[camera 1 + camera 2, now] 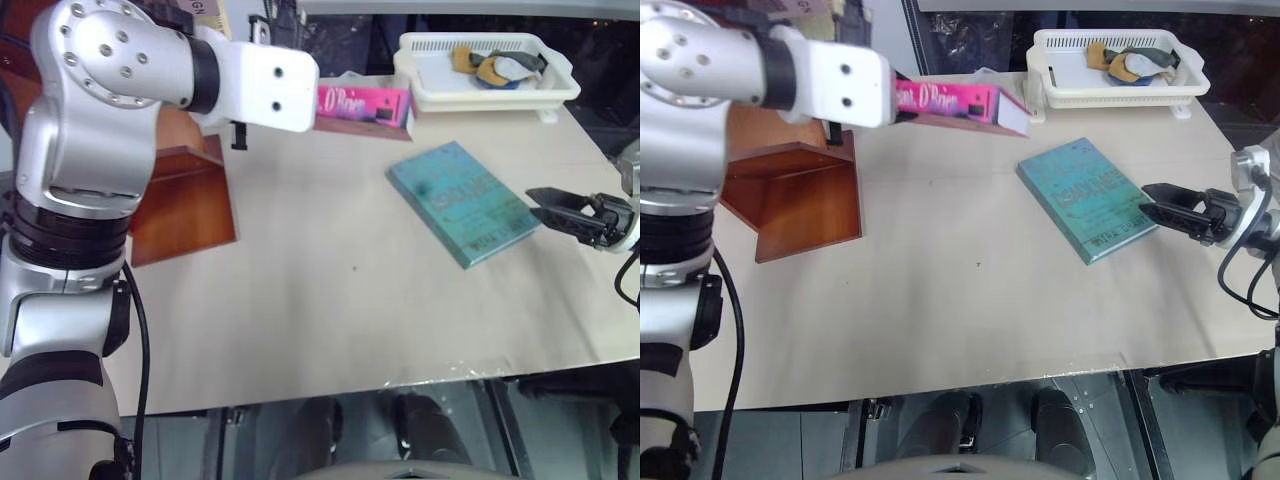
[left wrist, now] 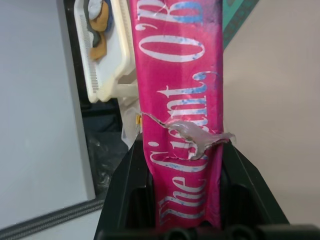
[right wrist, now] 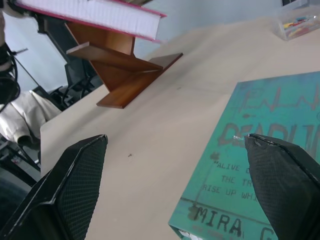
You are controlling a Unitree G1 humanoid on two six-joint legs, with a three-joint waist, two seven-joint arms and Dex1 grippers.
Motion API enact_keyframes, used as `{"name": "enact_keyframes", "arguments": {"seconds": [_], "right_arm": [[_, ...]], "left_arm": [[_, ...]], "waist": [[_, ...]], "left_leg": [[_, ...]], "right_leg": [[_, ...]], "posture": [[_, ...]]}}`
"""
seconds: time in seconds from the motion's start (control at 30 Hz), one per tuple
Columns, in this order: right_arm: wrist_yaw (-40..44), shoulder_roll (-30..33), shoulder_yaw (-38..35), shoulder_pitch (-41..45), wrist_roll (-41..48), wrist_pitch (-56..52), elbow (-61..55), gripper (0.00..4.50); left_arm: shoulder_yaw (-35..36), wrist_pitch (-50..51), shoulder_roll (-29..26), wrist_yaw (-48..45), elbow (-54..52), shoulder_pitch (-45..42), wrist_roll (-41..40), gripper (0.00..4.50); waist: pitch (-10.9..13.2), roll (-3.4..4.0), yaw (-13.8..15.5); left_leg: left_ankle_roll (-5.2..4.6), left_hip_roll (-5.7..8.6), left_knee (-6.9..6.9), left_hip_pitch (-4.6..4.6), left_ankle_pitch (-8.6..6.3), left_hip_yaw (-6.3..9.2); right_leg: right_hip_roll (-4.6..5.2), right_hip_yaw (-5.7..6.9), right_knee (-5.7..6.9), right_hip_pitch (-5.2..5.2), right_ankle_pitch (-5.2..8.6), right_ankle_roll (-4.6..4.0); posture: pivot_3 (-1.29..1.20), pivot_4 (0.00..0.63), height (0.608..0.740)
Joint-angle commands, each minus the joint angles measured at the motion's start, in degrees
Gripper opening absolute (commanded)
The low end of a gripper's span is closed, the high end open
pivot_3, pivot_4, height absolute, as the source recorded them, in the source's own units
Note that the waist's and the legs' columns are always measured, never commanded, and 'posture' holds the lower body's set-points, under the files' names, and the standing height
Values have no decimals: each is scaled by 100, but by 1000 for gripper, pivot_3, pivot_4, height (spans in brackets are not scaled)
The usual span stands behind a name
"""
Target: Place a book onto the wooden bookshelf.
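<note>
The pink book (image 1: 950,100) hangs to the side of the wooden bookshelf, so it is too early to open my left gripper now, as the book would miss the bookshelf. I should first move the book about 18 cm across, toward the bookshelf, and lower it about 3 cm.
The pink book (image 1: 950,100) hangs in the air above the far side of the table, spine toward me, with white lettering on it. My left gripper (image 2: 180,155) is shut on one end of it, a black finger (image 2: 127,190) on each cover. The wooden bookshelf (image 1: 800,190), reddish-brown slanted panels with a ledge, stands on the table's left, below and to the left of the book. At the table's right edge my right gripper (image 1: 1148,200) is open and level, its tips just short of a teal-green book (image 1: 1085,195).
The teal-green book (image 3: 260,150) lies flat on the beige table (image 1: 330,300), right of centre. A white plastic basket (image 1: 480,95) holding small items stands at the far right. The table's front edge runs close to me.
</note>
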State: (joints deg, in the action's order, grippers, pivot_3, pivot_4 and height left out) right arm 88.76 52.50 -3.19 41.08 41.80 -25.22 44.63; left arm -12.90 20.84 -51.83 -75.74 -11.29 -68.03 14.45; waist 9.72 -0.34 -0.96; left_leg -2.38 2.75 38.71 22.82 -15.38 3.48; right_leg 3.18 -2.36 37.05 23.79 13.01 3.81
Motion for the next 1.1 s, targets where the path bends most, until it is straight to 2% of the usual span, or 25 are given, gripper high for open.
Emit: {"name": "enact_keyframes", "arguments": {"seconds": [0.03, 0.17, 0.27, 0.4, 0.5, 0.67, 1.1], "right_arm": [[374, 45, 31, 249, 9, 206, 137, 4500], [374, -2, 114, 388, -78, 351, 343, 4500], [374, -65, 192, 512, -143, 424, 485, 4500], [374, -134, 263, 739, -244, 548, 728, 4500], [374, -183, 309, 895, -317, 616, 883, 4500], [374, -268, 362, 1059, -192, 475, 877, 4500], [374, -181, 575, 1105, 702, -257, 25, 4500]], "left_arm": [[315, 365, -376, -106, -472, -182, -47, 1224], [269, 271, -691, -242, -690, -258, -30, 1224], [352, 1048, -1050, -633, -895, -420, -174, 1224], [417, 1563, -1587, -856, -1039, -372, -183, 1224], [526, 1761, -1958, -862, -1172, -135, -240, 1224], [822, 1943, -2192, -588, -1355, 494, -332, 1224], [1500, 1335, -2662, 228, -983, 2016, -357, 1224]], "waist": [[3, 1, -5], [4, 2, -7], [6, 2, -10], [27, 16, -40], [34, 17, -88], [40, 13, -135], [46, 13, -139]], "left_leg": [[0, 0, 0, 0, 0, 0], [0, 0, 0, -1, 0, 0], [1, -1, 0, 0, 0, -1], [-2, 0, 1, -1, -1, -1], [-1, -3, 0, -1, -1, -1], [-1, -3, 3, -2, -1, -1], [-3, -4, 2, 1, -2, -6]], "right_leg": [[0, 0, 0, 0, 0, 0], [-1, 0, 0, 0, 0, 0], [-1, 0, 0, 0, 0, 0], [-4, 0, 0, 0, 1, 1], [-6, 1, 1, 0, 1, 0], [-5, -1, 5, 0, 1, 1], [-4, -9, 16, 15, 1, 0]], "posture": [[0, 150, 740], [0, 150, 740], [0, 150, 740], [0, 150, 740], [0, 150, 740], [0, 150, 740], [0, 150, 740]]}}
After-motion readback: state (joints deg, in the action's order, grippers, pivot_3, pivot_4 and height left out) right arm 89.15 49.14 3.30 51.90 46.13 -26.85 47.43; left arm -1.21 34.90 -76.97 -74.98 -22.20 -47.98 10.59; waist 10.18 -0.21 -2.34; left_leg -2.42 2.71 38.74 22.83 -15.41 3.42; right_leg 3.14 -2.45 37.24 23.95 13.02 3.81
